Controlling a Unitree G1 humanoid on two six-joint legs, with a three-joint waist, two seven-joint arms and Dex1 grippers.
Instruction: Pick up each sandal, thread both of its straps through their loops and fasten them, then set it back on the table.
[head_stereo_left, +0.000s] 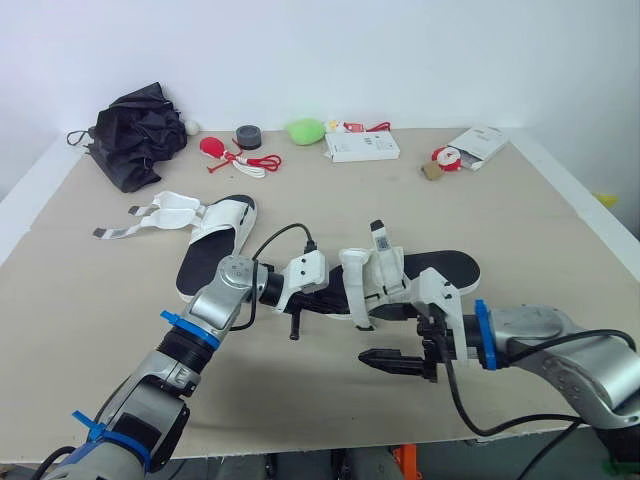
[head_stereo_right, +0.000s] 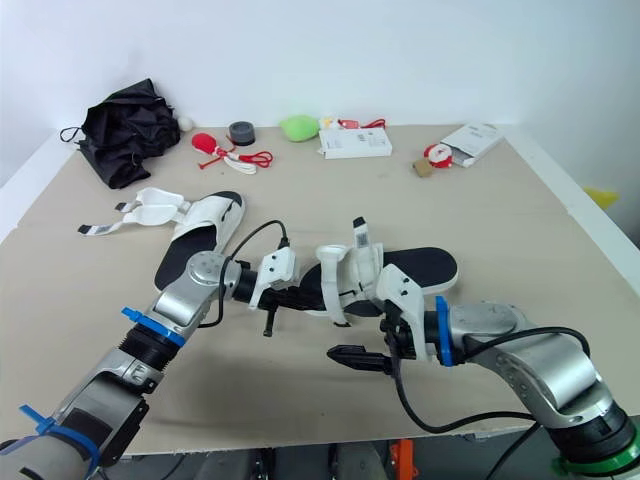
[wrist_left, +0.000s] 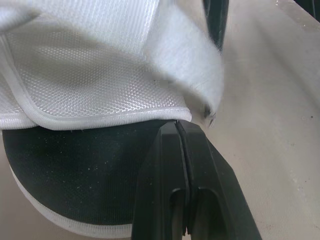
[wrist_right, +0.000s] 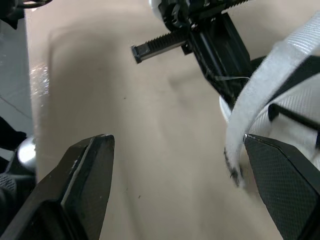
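Note:
Next, my right gripper grips the sandal's strap by its loose end (wrist_right: 235, 175), to thread the sandal's strap through the white strap's loop.
A black-soled sandal (head_stereo_left: 445, 268) with white straps lies mid-table, one strap (head_stereo_left: 378, 240) standing upright. My left gripper (head_stereo_left: 338, 298) is at its toe end. Its fingers (wrist_left: 165, 165) are shut, pinching the piped edge of the white upper (wrist_left: 100, 75). Just in front of the sandal, my right gripper (head_stereo_left: 405, 340) hovers open. A loose white strap (wrist_right: 260, 100) hangs beside one of its fingers (wrist_right: 285, 185), and nothing lies between them. A second sandal (head_stereo_left: 218, 232) rests at the back left with its straps (head_stereo_left: 150, 215) spread open on the table.
Along the far edge sit a black fabric bundle (head_stereo_left: 135, 135), red and white cords (head_stereo_left: 240, 158), a grey tape roll (head_stereo_left: 248, 136), a green object (head_stereo_left: 305, 129), a white box (head_stereo_left: 361, 145) and a white packet (head_stereo_left: 478, 145). Bare tabletop (head_stereo_left: 120, 330) lies at the near left.

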